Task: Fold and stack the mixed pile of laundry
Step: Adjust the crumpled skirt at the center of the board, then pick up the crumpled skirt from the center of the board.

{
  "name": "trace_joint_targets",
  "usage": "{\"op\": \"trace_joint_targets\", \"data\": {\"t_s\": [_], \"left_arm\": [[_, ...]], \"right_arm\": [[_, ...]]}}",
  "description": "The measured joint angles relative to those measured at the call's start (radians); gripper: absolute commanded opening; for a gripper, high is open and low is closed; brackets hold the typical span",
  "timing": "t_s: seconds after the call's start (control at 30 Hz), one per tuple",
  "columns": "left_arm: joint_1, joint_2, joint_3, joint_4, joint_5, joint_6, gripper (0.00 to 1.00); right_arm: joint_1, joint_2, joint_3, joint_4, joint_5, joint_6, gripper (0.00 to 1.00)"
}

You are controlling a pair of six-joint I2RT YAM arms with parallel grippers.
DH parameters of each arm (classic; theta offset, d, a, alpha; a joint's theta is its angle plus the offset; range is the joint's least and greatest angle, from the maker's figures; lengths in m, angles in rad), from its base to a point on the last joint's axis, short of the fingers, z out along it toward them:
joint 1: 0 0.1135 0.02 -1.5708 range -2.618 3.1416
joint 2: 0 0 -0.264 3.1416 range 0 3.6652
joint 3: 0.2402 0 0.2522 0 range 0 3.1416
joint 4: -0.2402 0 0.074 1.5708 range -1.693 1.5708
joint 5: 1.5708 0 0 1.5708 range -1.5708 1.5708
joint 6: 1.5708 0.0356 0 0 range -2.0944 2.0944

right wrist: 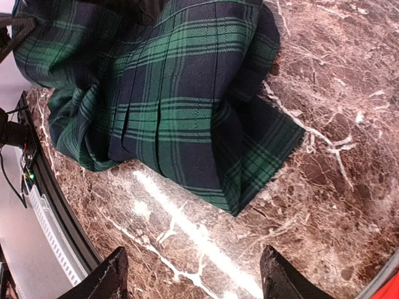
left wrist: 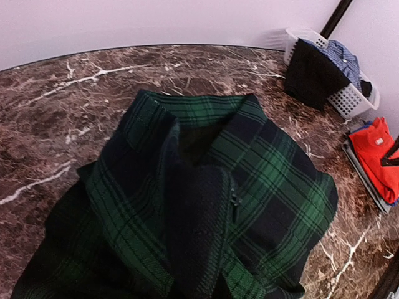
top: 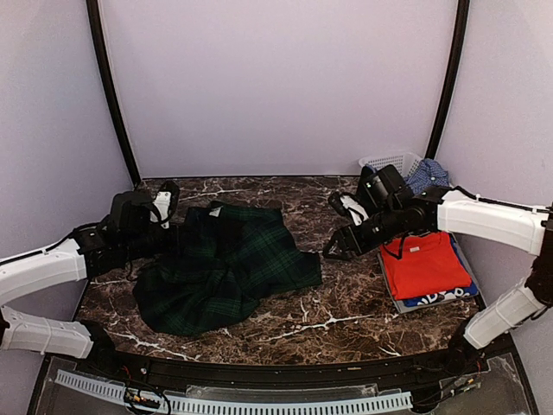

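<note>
The tartan skirt (top: pixel 229 268) needs to be spread flat for folding, so my right gripper should next grab its waistband (top: pixel 310 269), at the skirt's end opposite my left gripper.
The dark green tartan skirt (top: pixel 229 268) lies rumpled on the marble table (top: pixel 346 320). My left gripper (top: pixel 173 218) is at the skirt's far left edge. In the left wrist view the cloth (left wrist: pixel 206 205) bunches up over the jaws and hides the fingers, which are shut on it. My right gripper (top: pixel 341 246) hovers open just off the skirt's right corner (right wrist: pixel 249 180), its fingertips (right wrist: pixel 106 277) wide apart over bare marble with nothing between them. A red-orange T-shirt (top: pixel 423 264) lies folded on top of a blue printed T-shirt (top: pixel 442 296).
The folded stack rests on a grey tray (top: pixel 390 298) at the right edge. At the back right, a white slotted basket (top: pixel 393 162) holds a light blue patterned shirt (top: pixel 429 175) and a black garment (left wrist: pixel 312 75). A curved rail (top: pixel 259 399) borders the near edge.
</note>
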Motion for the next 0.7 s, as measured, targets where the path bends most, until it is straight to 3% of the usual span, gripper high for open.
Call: {"op": "trace_joint_targets", "data": {"t_s": [0.23,0.47,0.7], "left_arm": [[0.0,-0.038,-0.054,0.031,0.136,-0.044,0.0],[0.0,-0.085,-0.055,-0.011,0.124,-0.082,0.0],[0.0,-0.092,-0.057,-0.014,0.104,-0.09,0.0]], "right_arm": [[-0.001,0.187,0.127,0.067,-0.069,0.026,0.68],[-0.006,0.527,0.571,0.052,-0.067,0.016,0.67],[-0.007,0.773,0.905,-0.075,-0.045,-0.002,0.87]]}}
